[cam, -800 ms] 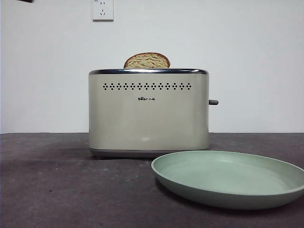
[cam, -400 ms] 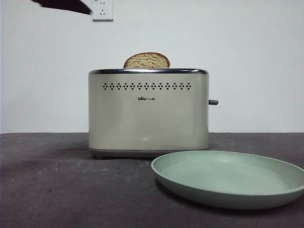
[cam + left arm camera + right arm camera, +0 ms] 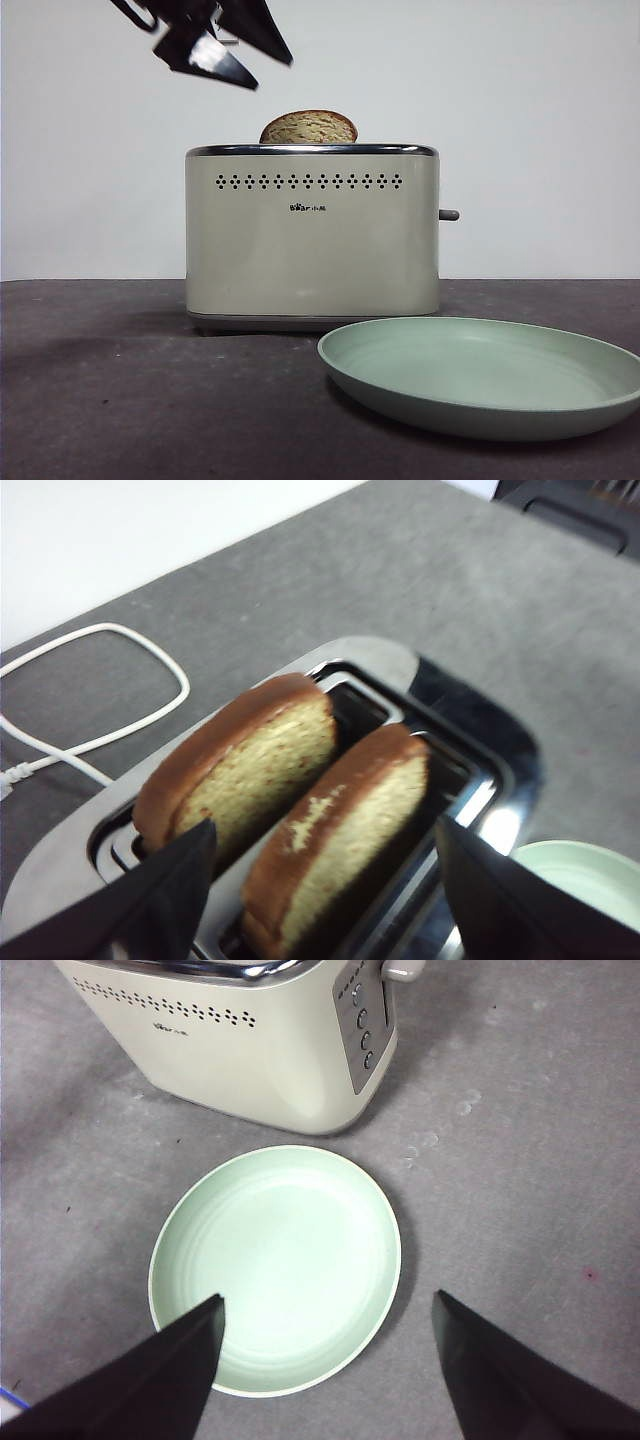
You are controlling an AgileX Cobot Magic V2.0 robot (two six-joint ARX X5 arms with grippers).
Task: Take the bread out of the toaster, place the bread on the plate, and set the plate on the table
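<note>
My left gripper should next grab the front slice's exposed crusted top (image 3: pixel 330 830) to lift the bread out.
The cream toaster (image 3: pixel 312 240) stands on the dark table (image 3: pixel 100 380). In the left wrist view two slices stand in its chrome-rimmed slots (image 3: pixel 480 750). The bread (image 3: pixel 345 825) has the darker reddish crust; the paler-crusted slice (image 3: pixel 245 765) stands beside it. One rounded slice top (image 3: pixel 309 127) shows in the front view; which slice it is I cannot tell. My left gripper (image 3: pixel 322 825) is open, above the slices, high left of the toaster in the front view (image 3: pixel 272 75). The pale-green plate (image 3: pixel 480 415) lies on the table. My right gripper (image 3: pixel 328 1298) hangs open above it (image 3: pixel 275 1270).
A white cord (image 3: pixel 100 680) lies on the table behind the toaster. The grey lever (image 3: pixel 449 215) sticks out of the toaster's right side, above the control buttons (image 3: pixel 362 1035). A black object (image 3: pixel 580 510) sits at the table's far edge in the left wrist view.
The left gripper has come down and to the right from the top left corner, toward the toaster's top. Toaster, slices and plate have not moved.
</note>
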